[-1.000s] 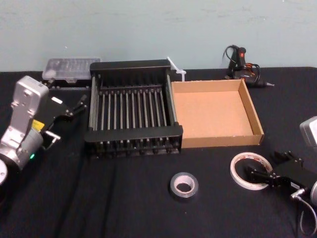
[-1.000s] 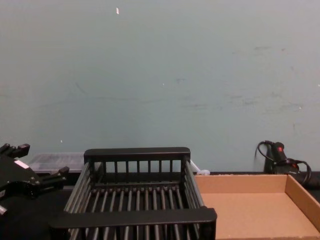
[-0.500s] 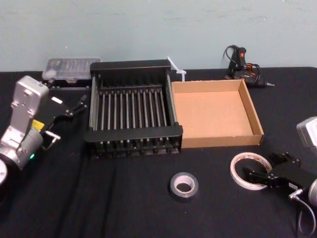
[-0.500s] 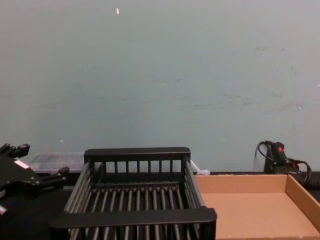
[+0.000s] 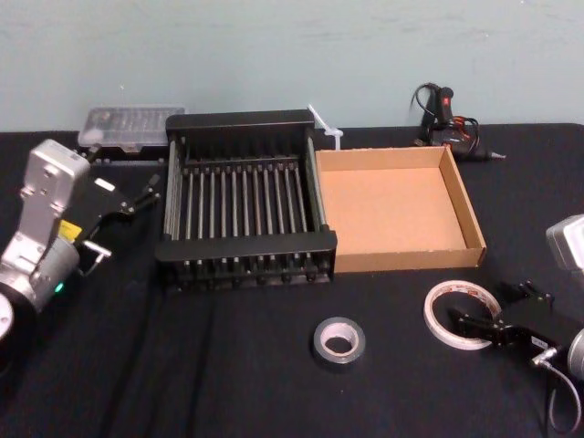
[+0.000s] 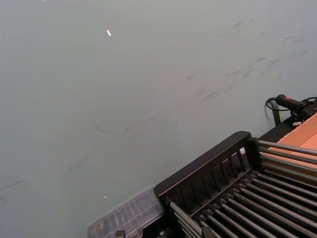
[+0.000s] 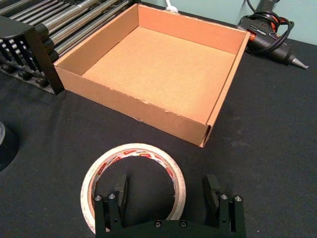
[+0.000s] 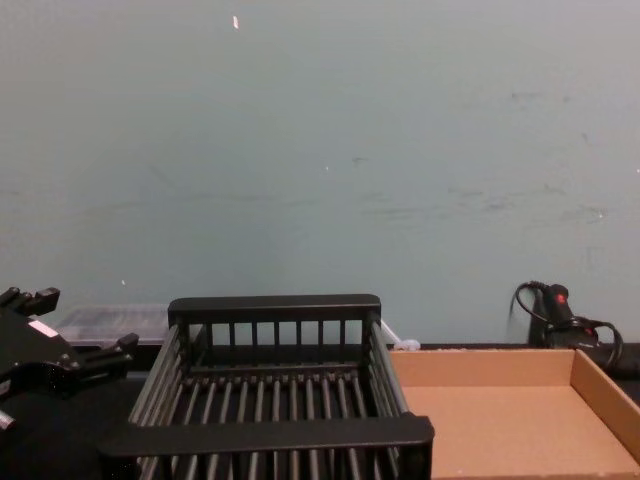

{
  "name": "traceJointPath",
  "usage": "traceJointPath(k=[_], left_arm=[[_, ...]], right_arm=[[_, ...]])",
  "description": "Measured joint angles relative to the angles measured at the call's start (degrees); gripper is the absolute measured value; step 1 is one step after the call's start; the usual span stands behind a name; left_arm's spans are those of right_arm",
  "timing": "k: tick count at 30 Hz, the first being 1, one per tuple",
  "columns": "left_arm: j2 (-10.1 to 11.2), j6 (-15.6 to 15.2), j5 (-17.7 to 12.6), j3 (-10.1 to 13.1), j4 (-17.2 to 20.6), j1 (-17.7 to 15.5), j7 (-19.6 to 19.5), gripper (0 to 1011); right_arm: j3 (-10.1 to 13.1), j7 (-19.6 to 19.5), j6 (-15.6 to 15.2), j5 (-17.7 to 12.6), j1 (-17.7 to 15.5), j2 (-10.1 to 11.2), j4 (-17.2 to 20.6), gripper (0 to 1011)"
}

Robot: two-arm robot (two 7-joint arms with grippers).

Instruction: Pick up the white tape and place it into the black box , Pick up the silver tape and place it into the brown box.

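Next, my right gripper takes the white tape [image 7: 132, 184] by its side [image 7: 181, 191] to get the white tape into the black box.
The white tape [image 5: 459, 313] lies flat on the black cloth, near right of the brown box [image 5: 401, 257]. My right gripper [image 5: 497, 307] is open at table height, one finger inside the ring and the other outside its right wall; the right wrist view shows the same straddle, gripper [image 7: 166, 191] over white tape [image 7: 132, 184]. The silver tape [image 5: 339, 340] lies flat in front of the black box [image 5: 246, 246], with its edge at the silver tape [image 7: 6, 144]. Both boxes hold nothing. My left gripper [image 5: 144, 193] hangs open left of the black box [image 8: 270, 432].
A clear plastic case [image 5: 128, 126] sits behind the black box at the far left. A glue gun with a cable [image 5: 447, 114] lies behind the brown box [image 7: 163, 64]. A white strip [image 5: 324, 123] pokes out between the boxes. A wall closes off the far side.
My right gripper has come down slightly beside the white tape. The tapes, boxes and left arm have not moved.
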State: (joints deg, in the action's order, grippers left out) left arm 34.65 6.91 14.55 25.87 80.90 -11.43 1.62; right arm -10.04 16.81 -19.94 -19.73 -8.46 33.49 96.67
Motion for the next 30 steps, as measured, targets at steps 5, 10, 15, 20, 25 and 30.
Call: traceJointPath(k=[5, 10, 15, 20, 25, 30], left_arm=[[0.0, 0.0, 0.0, 0.0, 0.0, 0.0, 0.0, 1002], [0.0, 0.0, 0.0, 0.0, 0.0, 0.0, 0.0, 1001], [0.0, 0.0, 0.0, 0.0, 0.0, 0.0, 0.0, 1001], [0.0, 0.0, 0.0, 0.0, 0.0, 0.0, 0.0, 1001], [0.0, 0.0, 0.0, 0.0, 0.0, 0.0, 0.0, 1001], [0.0, 0.0, 0.0, 0.0, 0.0, 0.0, 0.0, 1001]], right_arm=[[0.3, 0.2, -0.2, 0.1, 0.0, -0.3, 0.0, 1002], [0.3, 0.2, -0.2, 0.1, 0.0, -0.3, 0.0, 1002], [0.3, 0.2, -0.2, 0.1, -0.1, -0.2, 0.0, 1002], [0.2, 0.2, -0.1, 0.1, -0.1, -0.2, 0.0, 1002], [0.2, 0.2, -0.1, 0.1, -0.1, -0.2, 0.0, 992], [0.2, 0.1, -0.1, 0.1, -0.1, -0.1, 0.0, 870]])
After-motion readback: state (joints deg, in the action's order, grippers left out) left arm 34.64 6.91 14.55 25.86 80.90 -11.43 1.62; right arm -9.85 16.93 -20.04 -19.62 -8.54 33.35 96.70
